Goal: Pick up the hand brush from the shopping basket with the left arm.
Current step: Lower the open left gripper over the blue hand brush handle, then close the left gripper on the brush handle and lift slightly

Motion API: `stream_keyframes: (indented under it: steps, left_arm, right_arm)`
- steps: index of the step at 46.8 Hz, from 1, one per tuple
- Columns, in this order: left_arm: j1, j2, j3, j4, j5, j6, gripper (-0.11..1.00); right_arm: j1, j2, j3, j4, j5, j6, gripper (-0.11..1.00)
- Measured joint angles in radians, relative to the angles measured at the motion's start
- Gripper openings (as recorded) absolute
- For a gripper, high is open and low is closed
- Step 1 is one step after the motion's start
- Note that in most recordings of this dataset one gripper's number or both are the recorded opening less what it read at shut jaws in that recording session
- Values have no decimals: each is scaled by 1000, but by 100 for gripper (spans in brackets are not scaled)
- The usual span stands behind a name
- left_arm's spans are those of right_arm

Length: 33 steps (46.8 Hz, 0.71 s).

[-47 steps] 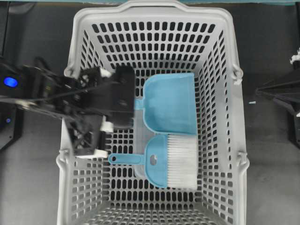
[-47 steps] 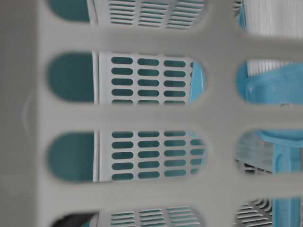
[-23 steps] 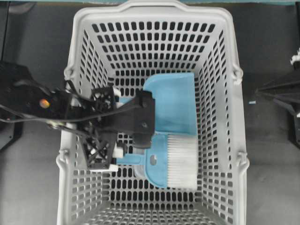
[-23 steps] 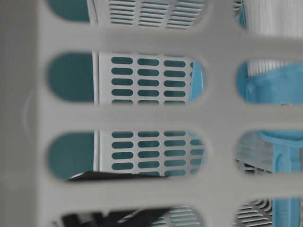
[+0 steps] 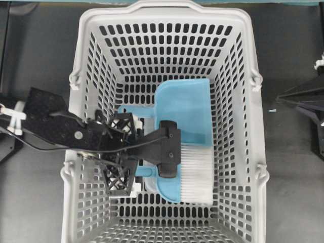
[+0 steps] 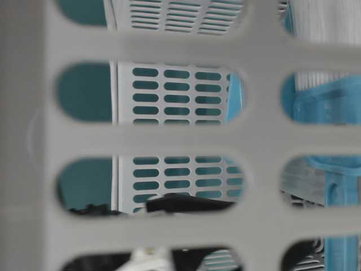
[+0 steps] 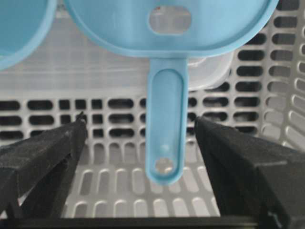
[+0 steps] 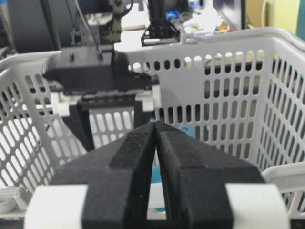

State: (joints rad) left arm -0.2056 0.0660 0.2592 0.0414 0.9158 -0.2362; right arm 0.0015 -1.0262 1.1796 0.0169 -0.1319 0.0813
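My open fingers are narrower than the brush's blue body, so my left gripper should next grab the hand brush by its thin handle.
The light blue hand brush with white bristles lies in the front half of the light grey shopping basket. My left gripper is down inside the basket, open and holding nothing. In the left wrist view its fingers stand wide apart on either side of the brush's thin handle, without touching it; the gripper is level with the handle's end. The brush body with its small hole is just beyond. My right gripper is shut and empty outside the basket, facing its wall.
A light blue dustpan lies just behind the brush, touching it. A clear plastic container lies under the brush. The basket's slotted walls close in on all sides. The table-level view looks through the basket wall.
My left arm has moved right and toward the front of the basket and gone lower. Its open fingers now straddle the brush handle. The brush and dustpan have not moved.
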Motion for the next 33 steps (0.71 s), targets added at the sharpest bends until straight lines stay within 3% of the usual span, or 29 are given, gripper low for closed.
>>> stream_keyframes:
  steps: [33]
  left_arm:
    - [-9,89,80,0,-104,9,91]
  right_arm:
    - [0,0,11,2,31,0,0]
